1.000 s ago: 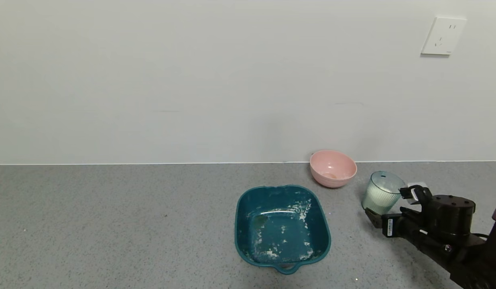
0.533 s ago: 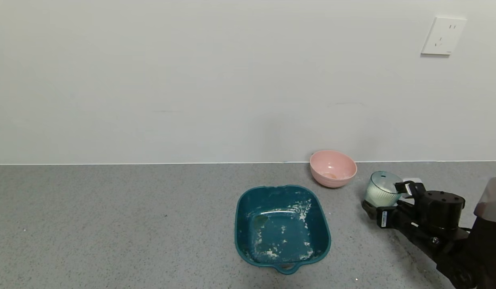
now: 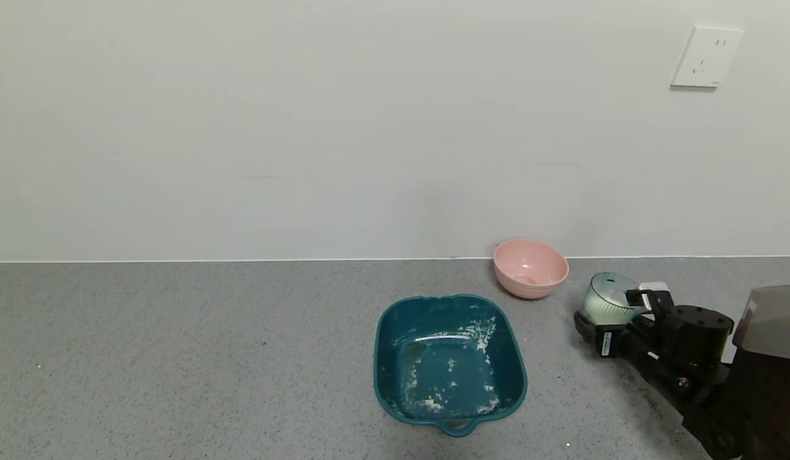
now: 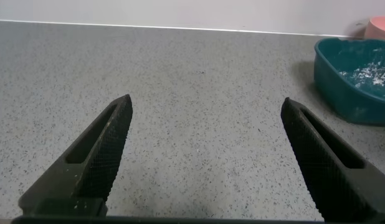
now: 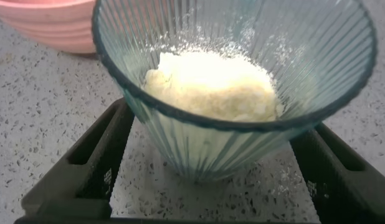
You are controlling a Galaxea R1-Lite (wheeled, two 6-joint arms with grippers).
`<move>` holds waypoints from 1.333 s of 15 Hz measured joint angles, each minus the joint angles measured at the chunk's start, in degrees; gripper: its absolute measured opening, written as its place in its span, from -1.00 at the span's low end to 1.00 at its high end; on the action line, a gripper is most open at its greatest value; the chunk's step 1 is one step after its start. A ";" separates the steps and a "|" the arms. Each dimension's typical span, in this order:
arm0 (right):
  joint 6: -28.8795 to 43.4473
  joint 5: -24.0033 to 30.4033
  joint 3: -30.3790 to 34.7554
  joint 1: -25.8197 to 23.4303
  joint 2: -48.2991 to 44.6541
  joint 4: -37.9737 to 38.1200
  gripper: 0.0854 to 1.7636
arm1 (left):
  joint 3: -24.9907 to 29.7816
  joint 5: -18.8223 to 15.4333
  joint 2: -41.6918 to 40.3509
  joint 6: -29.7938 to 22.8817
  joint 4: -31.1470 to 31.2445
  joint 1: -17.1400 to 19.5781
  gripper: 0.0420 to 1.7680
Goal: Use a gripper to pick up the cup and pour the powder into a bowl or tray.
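The cup's open rim should stay free to pour powder into the pink bowl point(image 3: 530, 267). My right gripper will grab the cup by its ribbed side point(image 3: 605, 310).
The ribbed pale blue-green cup point(image 3: 604, 303) stands upright on the grey counter at the right, with off-white powder point(image 5: 211, 84) heaped inside. My right gripper point(image 3: 609, 313) is low at the counter with its jaws open on either side of the cup's lower wall point(image 5: 236, 143), and small gaps show at the base. The pale pink bowl point(image 3: 530, 267) sits by the wall, just beyond and left of the cup, and its rim also shows in the right wrist view point(image 5: 49, 25). My left gripper point(image 4: 206, 102) is open and empty over bare counter, out of the head view.
A dark teal square tray point(image 3: 395, 332) dusted with powder sits in front of the bowl and also shows in the left wrist view point(image 4: 342, 99). The white wall runs along the counter's back edge, with a socket point(image 3: 706, 56) at the upper right.
My right gripper has moved forward and left, so its fingers now reach farther along both sides of the cup. The cup, bowl and tray have not moved.
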 joint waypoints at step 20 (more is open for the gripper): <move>0.13 -1.29 -4.21 0.26 2.45 0.09 0.53 | 0.00 0.02 0.00 0.00 0.00 0.00 0.94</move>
